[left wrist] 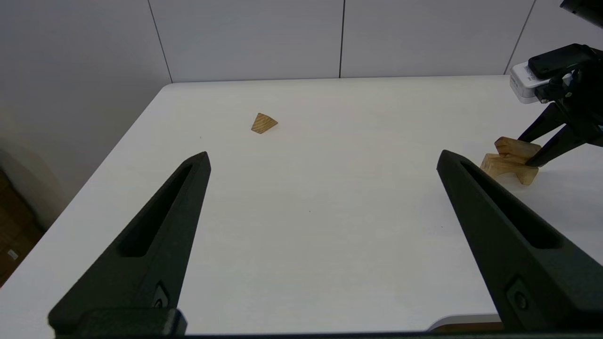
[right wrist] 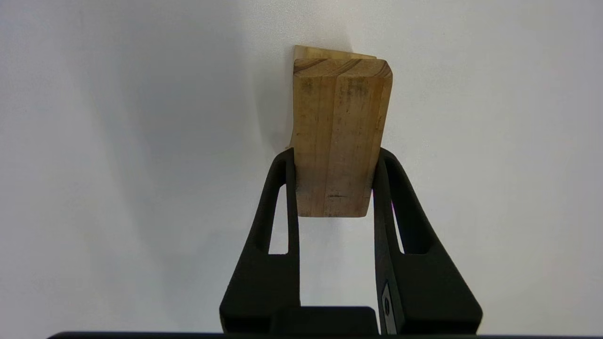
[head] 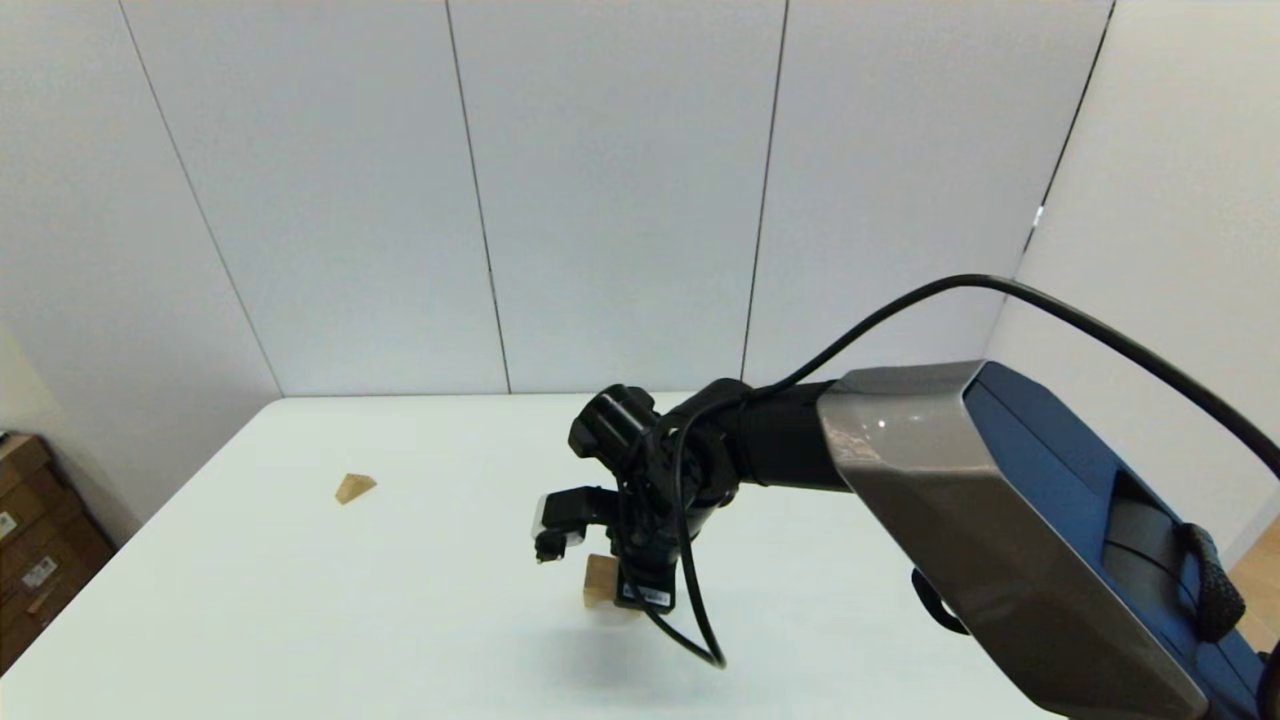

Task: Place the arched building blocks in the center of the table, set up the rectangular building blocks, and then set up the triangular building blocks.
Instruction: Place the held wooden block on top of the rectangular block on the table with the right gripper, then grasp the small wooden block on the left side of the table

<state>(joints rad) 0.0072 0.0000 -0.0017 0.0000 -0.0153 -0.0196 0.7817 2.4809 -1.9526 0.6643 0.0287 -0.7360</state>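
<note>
I should let go of the rectangular block with my right gripper now. The rectangular block is over the top of the arched block, so it would stay standing there.
My right gripper (right wrist: 335, 155) points down over the middle of the table (head: 400, 620), shut on the rectangular block (right wrist: 337, 136), a tan slab gripped by its long sides. Right under it stands the arched block (left wrist: 509, 168) on its two legs, and only a sliver of the arched block (right wrist: 330, 51) shows past the slab. In the left wrist view the rectangular block (left wrist: 517, 146) lies against the arch's top between the right gripper's fingers (left wrist: 546, 149). The triangular block (head: 354, 487) lies alone at the far left. My left gripper (left wrist: 324, 157) hovers open near the table's left front, holding nothing.
Brown cardboard boxes (head: 30, 540) stand on the floor beyond the table's left edge. White wall panels close off the back. A black cable (head: 690, 600) loops down from the right wrist close to the blocks.
</note>
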